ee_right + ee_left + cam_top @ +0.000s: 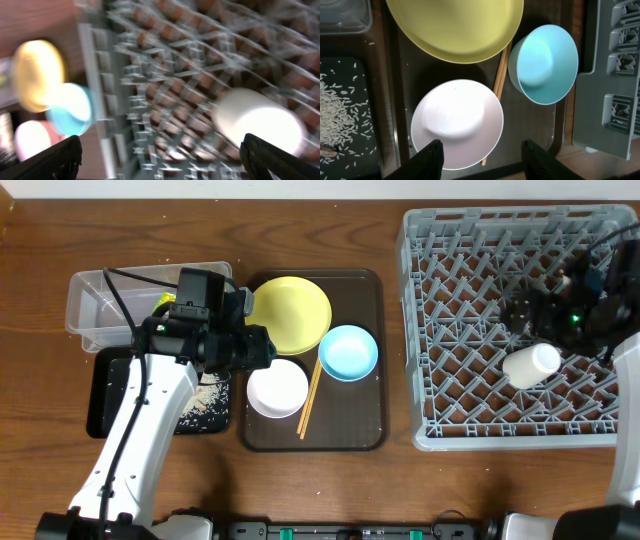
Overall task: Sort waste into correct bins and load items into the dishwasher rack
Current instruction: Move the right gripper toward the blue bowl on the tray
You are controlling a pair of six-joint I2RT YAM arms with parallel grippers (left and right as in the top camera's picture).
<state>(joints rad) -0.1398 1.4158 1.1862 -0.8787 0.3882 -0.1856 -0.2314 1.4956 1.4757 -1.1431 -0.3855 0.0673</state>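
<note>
The right gripper grabs the light blue bowl (348,352) by its rack-facing rim next, to tip the bowl and load it into the dishwasher rack.
On the brown tray sit a yellow plate (289,313), a light blue bowl (348,352) and a white bowl (277,388), with wooden chopsticks (311,395) between the two bowls. My left gripper (482,162) hovers open over the white bowl's (457,122) near rim and holds nothing. White rice waste (205,402) lies in the black tray bin (105,395). A pale cup (531,364) lies on its side in the grey dishwasher rack (440,280). Above the rack my right gripper (160,160) is wide open and empty, the cup (260,122) just ahead of it. That view is blurred.
A clear plastic tub (110,300) stands behind the black tray at the left. The brown serving tray (370,420) lies between the bins and the rack. My left arm reaches across the black tray. Bare wooden table runs along the front edge.
</note>
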